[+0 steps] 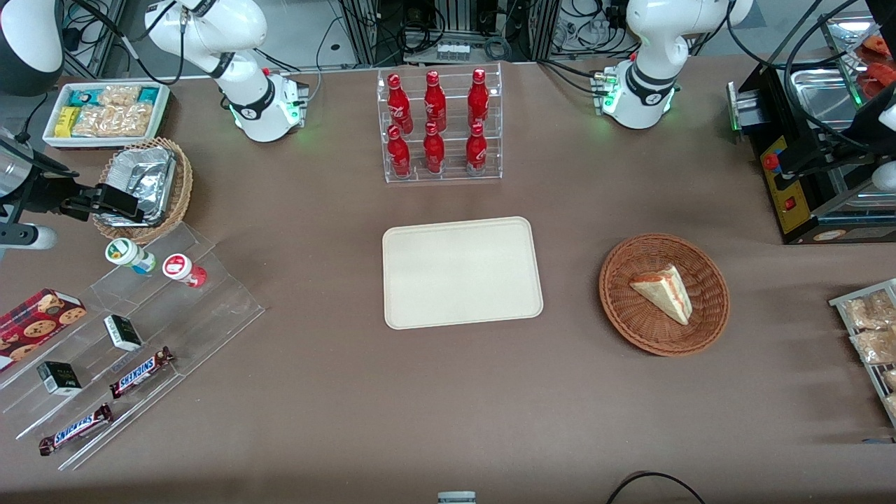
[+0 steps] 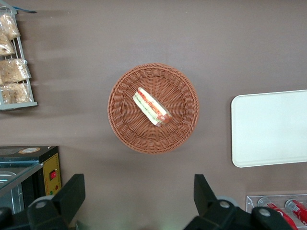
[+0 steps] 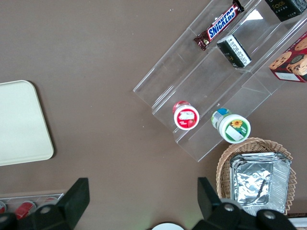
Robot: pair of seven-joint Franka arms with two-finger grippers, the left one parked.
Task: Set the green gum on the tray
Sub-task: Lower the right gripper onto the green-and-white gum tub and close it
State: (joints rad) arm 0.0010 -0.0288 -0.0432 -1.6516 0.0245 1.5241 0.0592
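Note:
I next need to take hold of the green gum by its labeled body point(image 1: 141, 260) with my gripper, so that I can set the gum on the beige tray point(image 1: 462, 273).
The green gum point(image 1: 130, 255) point(image 3: 231, 126), a small canister with a white lid and a green-and-blue label, stands on the top step of a clear acrylic stand point(image 1: 175, 308), beside a red canister point(image 1: 185, 269) point(image 3: 185, 115). The beige tray point(image 1: 462, 273) point(image 3: 19, 124) lies flat in the middle of the table with nothing on it. My gripper point(image 1: 115, 201) point(image 3: 143, 191) hangs above the wicker basket of foil containers, a little farther from the front camera than the gum. It is open and holds nothing.
The acrylic stand also carries two Snickers bars point(image 1: 142, 371), small dark boxes point(image 1: 123, 332) and a cookie box point(image 1: 35, 322). A wicker basket of foil containers point(image 1: 150, 183), a white tray of snack packets point(image 1: 105, 112), a rack of red bottles point(image 1: 437, 126) and a basket with a sandwich point(image 1: 663, 292) stand around.

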